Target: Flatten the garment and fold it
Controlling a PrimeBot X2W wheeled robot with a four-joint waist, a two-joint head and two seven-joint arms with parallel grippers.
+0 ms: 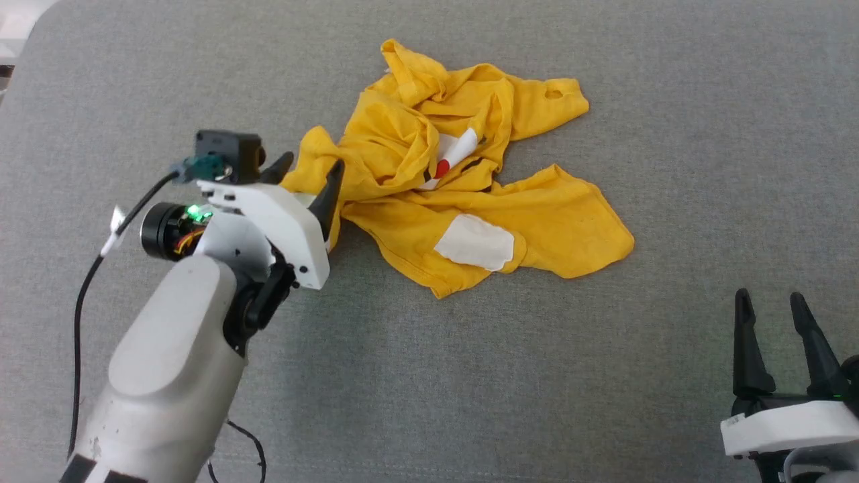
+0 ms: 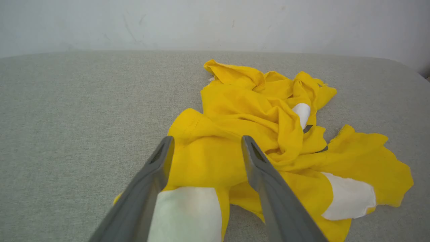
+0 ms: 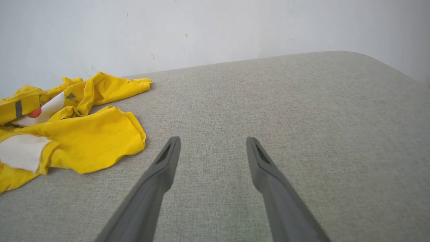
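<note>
The garment lies loose in a crumpled heap. My left gripper grabs the raised fold at its edge next, to flatten the garment.
The garment, a bright yellow T-shirt with white patches and a red dot, lies crumpled in a heap on the grey surface. My left gripper is open at the heap's left edge, its fingers standing to either side of a yellow fold. In the left wrist view the garment lies under and beyond the open left gripper, and nothing is pinched. My right gripper is open at the lower right, apart from the cloth. In the right wrist view the right gripper is over bare fabric, with the garment off to the left.
A grey fabric surface spreads all around the heap, with rounded far corners. A pale wall rises behind it. A black cable hangs along my left arm.
</note>
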